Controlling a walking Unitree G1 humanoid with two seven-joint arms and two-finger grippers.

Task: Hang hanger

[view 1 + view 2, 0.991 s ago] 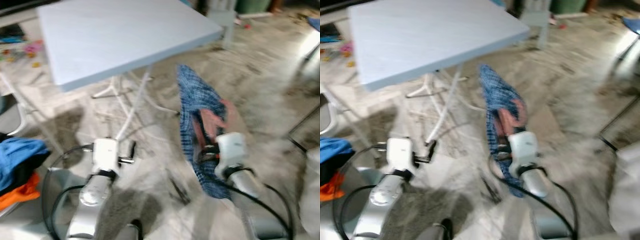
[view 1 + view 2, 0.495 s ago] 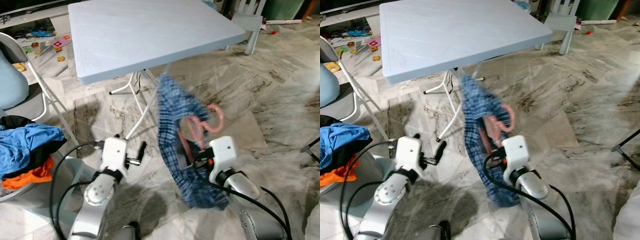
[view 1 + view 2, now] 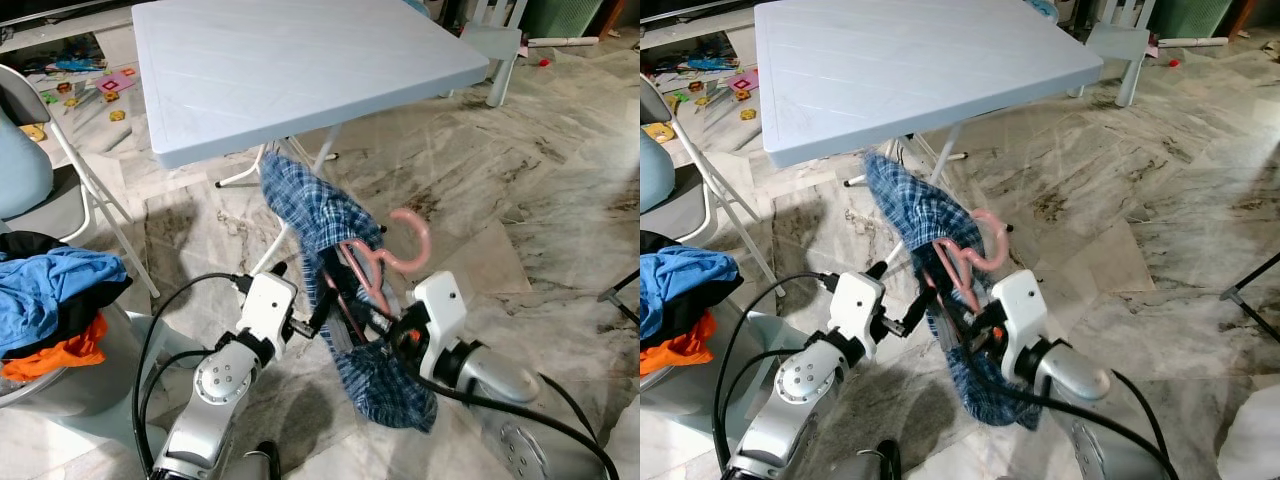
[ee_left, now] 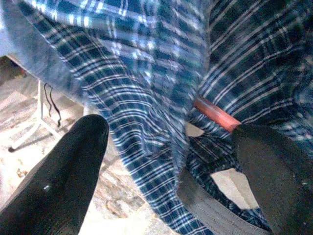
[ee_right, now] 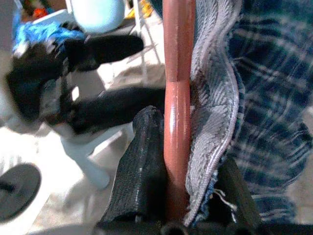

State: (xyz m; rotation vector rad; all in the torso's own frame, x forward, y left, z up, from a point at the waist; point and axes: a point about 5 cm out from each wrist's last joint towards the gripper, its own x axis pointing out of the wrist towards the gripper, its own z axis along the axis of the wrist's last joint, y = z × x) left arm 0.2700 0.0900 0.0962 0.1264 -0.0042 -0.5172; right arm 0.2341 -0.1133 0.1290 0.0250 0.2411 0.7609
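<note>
I see the plaid garment's loose cloth (image 3: 310,205) hanging slack over the pink bar, so I should next pinch the fold along its open edge (image 3: 320,278) with my left gripper.
A pair of blue plaid shorts (image 3: 312,216) hangs on a pink hanger (image 3: 408,250), tilted over the floor in front of the table. My right gripper (image 3: 385,328) is shut on the hanger's pink bar (image 5: 177,98), with the shorts' grey elastic waistband pinched beside it. Just left of the shorts, my left gripper (image 3: 300,295) is open. Its black fingers (image 4: 63,166) stand apart around the plaid cloth, and a piece of the pink bar (image 4: 215,115) shows between them. Much of the hanger is in plain view, its hook sticking out of the shorts.
A pale blue folding table (image 3: 300,60) stands just ahead on thin white legs. To the left are a folding chair (image 3: 70,170) and a basket (image 3: 70,370) with blue and orange clothes. A white stool (image 3: 495,45) stands at the back right on the marble floor.
The right gripper has swung the hanger and shorts to the left and tilted them. The left gripper has moved right and up to the shorts. The view has steadied.
</note>
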